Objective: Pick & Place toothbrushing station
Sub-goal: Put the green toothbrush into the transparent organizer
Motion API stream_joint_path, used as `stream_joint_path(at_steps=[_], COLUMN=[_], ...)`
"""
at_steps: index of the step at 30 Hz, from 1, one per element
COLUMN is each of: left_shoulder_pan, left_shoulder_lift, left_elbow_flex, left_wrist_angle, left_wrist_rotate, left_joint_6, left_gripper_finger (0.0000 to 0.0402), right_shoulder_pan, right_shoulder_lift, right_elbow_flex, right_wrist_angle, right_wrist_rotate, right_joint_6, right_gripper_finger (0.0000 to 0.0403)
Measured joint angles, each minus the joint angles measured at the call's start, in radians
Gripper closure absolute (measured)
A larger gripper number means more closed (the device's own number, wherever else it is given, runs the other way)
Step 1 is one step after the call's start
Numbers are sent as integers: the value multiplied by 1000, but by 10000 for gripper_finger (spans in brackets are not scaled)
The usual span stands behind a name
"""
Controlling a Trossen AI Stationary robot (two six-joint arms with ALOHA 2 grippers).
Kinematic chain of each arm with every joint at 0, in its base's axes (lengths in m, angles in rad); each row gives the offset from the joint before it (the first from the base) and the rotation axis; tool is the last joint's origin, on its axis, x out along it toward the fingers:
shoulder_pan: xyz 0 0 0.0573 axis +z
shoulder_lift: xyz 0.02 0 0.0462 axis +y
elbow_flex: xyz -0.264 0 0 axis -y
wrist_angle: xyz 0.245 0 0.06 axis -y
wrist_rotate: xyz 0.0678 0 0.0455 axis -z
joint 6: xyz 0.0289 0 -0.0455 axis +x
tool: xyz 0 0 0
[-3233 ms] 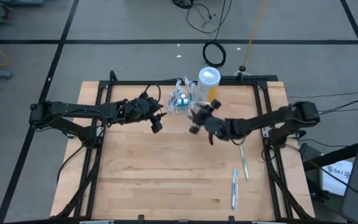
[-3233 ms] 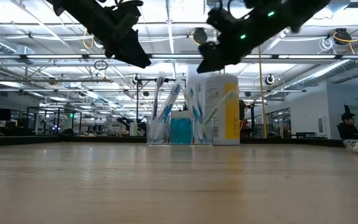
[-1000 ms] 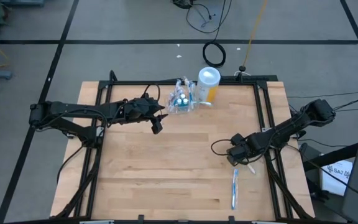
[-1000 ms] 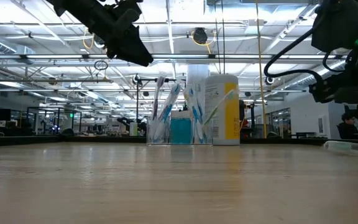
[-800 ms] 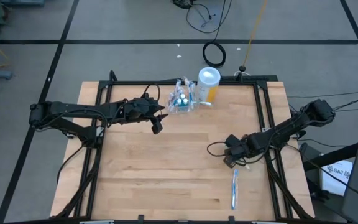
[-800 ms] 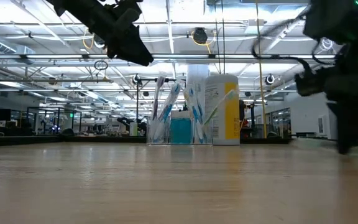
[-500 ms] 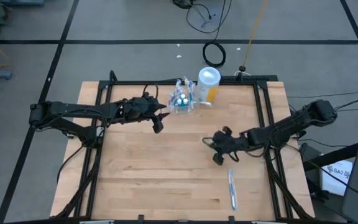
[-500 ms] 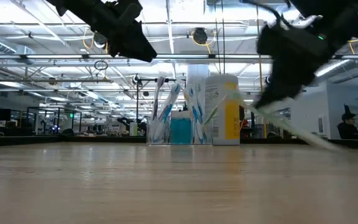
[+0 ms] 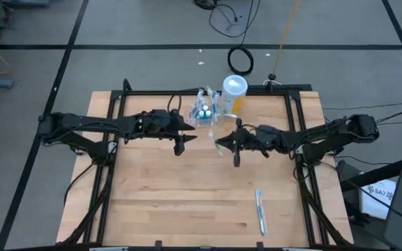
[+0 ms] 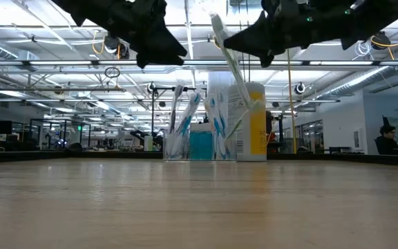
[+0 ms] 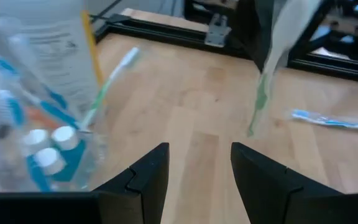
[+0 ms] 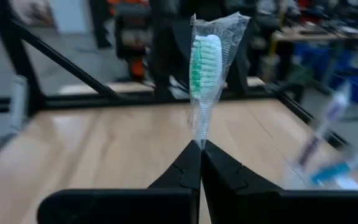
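Note:
My left gripper will next grab the green toothbrush (image 10: 239,79) by its neck below the bristles. Then it can stand in the clear cup.
The clear cup (image 9: 203,113) stands at the table's far middle with several toothbrushes and teal toothpaste tubes (image 11: 48,149) in it. My right gripper (image 9: 220,145) hovers just near of the cup, shut on a green toothbrush (image 10: 239,79) in a clear wrapper. My left gripper (image 9: 181,145) hangs open in the air left of it, near the cup, with nothing between its fingers (image 11: 154,174). One more wrapped toothbrush (image 9: 259,213) lies flat on the table at the near right. My right gripper pinches the wrapped toothbrush between its two fingertips just below the bristle head (image 12: 200,134). The fingers come level from the table's right and lie across the brush. The brush is lifted clear, tilted near upright, head (image 12: 204,62) up, handle hanging below the fingers.
A tall yellow canister with a white lid (image 9: 234,94) stands right beside the cup, on its right. Black frame rails (image 9: 295,125) run along the table's sides and far edge. Bare wood spreads over the middle and near left of the table.
My right gripper has risen from the table's near right with the green toothbrush and gone toward the cup, turning from pointing down to level. The toothbrush has been lifted clear and now stands head up. The other toothbrush has stayed on the table.

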Motion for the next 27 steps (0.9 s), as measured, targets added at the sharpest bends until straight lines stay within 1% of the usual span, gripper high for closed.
stream_joint_path(at_steps=[2,4,11,14,18,22,27], left_shoulder_pan=[-2,-5,-21,-29,-39,-52,-57], left_shoulder_lift=[29,58,146,167,171,171,171], left_elbow_flex=[0,0,0,0,0,0,0], left_wrist_angle=[43,100,332,389,409,433,467], left_wrist_rotate=[10,12,35,79,166,168,163], left_joint_6=[0,-1,-1,1,23,30,46], left_gripper_finger=[222,222,222,222,222,222,222], right_shoulder_pan=[-21,-33,-34,-34,-34,-34,-33], right_shoulder_lift=[0,0,7,7,7,7,7], right_elbow_flex=[0,0,0,0,0,0,0], right_wrist_angle=[13,7,9,10,11,16,63], right_wrist_rotate=[-48,-71,-72,-72,-72,-72,-71], right_joint_6=[5,5,-17,-19,-19,-19,-9], right_gripper_finger=[403,403,402,402,402,402,403])
